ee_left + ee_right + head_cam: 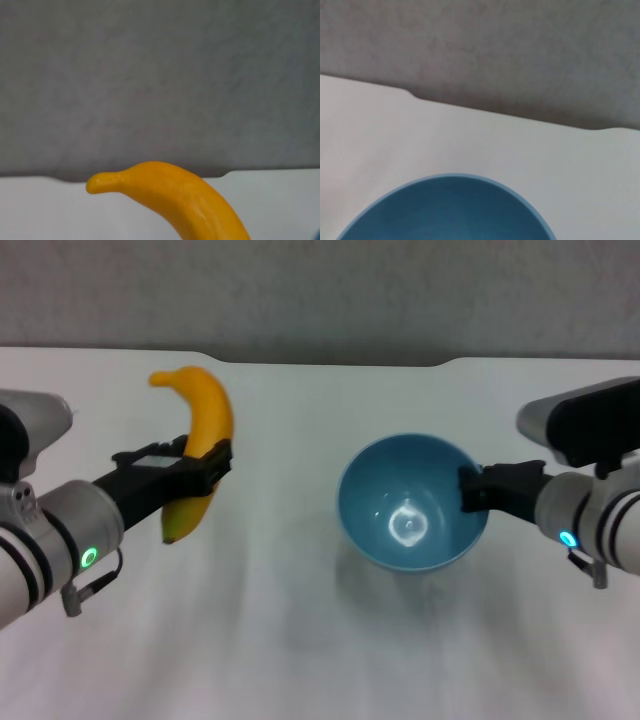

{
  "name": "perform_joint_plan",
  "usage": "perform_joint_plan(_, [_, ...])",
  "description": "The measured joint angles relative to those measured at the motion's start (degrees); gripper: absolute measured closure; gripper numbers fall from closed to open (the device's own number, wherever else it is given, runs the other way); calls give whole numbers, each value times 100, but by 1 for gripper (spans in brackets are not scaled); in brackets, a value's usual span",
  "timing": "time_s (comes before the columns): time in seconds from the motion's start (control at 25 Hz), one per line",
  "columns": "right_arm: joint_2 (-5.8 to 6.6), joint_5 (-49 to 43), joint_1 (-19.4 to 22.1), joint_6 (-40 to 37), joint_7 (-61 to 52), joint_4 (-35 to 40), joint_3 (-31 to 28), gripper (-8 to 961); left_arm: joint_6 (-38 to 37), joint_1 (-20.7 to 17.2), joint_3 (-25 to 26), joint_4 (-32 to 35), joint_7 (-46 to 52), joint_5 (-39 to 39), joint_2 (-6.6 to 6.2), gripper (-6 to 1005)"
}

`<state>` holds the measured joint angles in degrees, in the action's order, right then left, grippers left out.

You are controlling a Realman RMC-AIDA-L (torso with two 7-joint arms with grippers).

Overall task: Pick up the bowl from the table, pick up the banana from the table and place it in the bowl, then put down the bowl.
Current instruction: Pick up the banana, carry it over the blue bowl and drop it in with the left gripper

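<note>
My left gripper needs to move the banana toward the bowl before it lets go. The banana is hanging short of the bowl's rim (342, 502), so it would miss if I opened now.
My left gripper (212, 466) is shut on the yellow-orange banana (200, 445) at its middle and holds it above the white table (300, 640), left of centre. The banana's stem end fills the lower part of the left wrist view (170, 197). My right gripper (470, 490) is shut on the right rim of the light-blue bowl (410, 502) and holds it tilted, slightly above the table, right of centre. The bowl is empty. Its rim shows in the right wrist view (450, 210). Banana and bowl are well apart.
The table's far edge has a shallow notch (330, 362) in front of a grey wall (320, 290). The notch also shows in the right wrist view (505, 112).
</note>
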<state>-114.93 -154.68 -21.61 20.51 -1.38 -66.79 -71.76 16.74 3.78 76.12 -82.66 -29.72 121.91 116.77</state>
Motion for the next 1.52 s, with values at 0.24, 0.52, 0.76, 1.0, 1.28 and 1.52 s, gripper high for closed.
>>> perform_joint_plan(0.24, [0, 344, -303, -160, 10, 336, 335, 912, 199, -183, -160, -673, -453, -385, 8, 494])
perform_joint_plan(0.52, [-4, 584, -658, -331, 20, 471, 749, 912, 348, -139, -285, -623, -1234, -1133, 17, 495])
perform_joint_plan(0.76, [-3, 651, -750, -373, 21, 410, 878, 912, 366, 67, -415, -344, -2072, -2121, 22, 495])
perform_joint_plan(1.0, [-6, 771, -927, -419, 23, 404, 1042, 911, 374, 118, -521, -247, -2494, -2562, 32, 495])
perform_joint_plan(1.28, [-12, 903, -1073, -431, 24, 284, 1263, 911, 367, 304, -639, 29, -2754, -2902, 30, 496])
perform_joint_plan(1.52, [-5, 904, -1037, -431, 23, 102, 1288, 911, 305, 317, -620, 173, -3110, -3249, 30, 496])
